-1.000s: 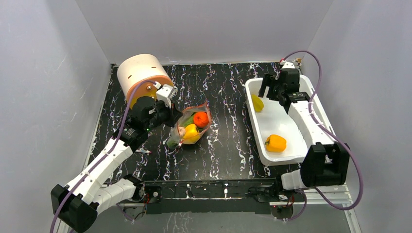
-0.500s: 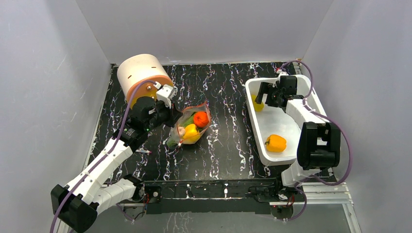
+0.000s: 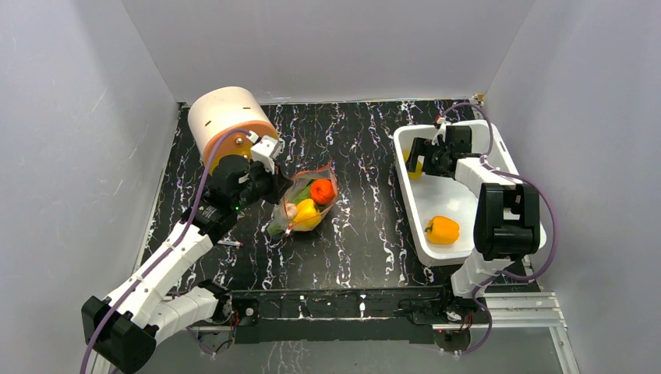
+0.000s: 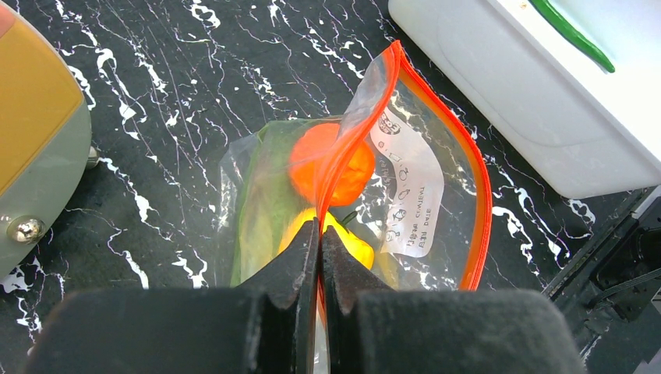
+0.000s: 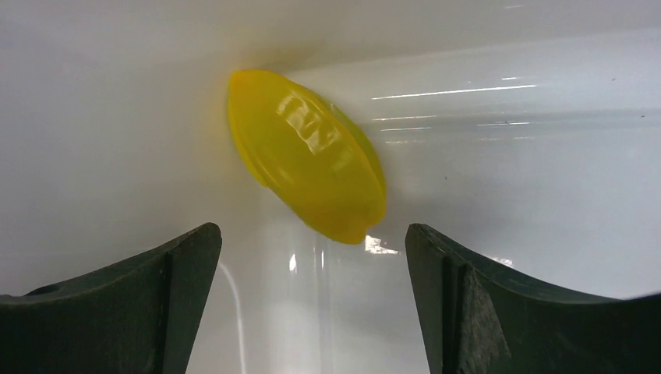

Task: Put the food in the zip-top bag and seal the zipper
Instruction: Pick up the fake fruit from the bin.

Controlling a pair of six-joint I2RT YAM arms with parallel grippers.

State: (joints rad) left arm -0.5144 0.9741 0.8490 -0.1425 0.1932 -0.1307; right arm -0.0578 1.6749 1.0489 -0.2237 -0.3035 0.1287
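I need to grip the ridged yellow fruit next with my right gripper, across its narrow sides at its near end. Its far end then stays free to enter the zip-top bag.
The clear zip-top bag lies mid-table with its red-orange zipper strip open; it holds an orange-red tomato, a yellow pepper and a green pod. My left gripper is shut on the bag's zipper edge. My right gripper is open, low inside the white tub, its jaws just short of the lobed yellow fruit. A second yellow pepper lies in the tub's near end.
The white rectangular tub stands at the right. A round cream and orange pot lies on its side at the back left, beside my left arm. Grey walls enclose the table on three sides.
My right gripper has swung left and down inside the tub, opening wider near the lobed yellow fruit. The left gripper and the bag have not moved.
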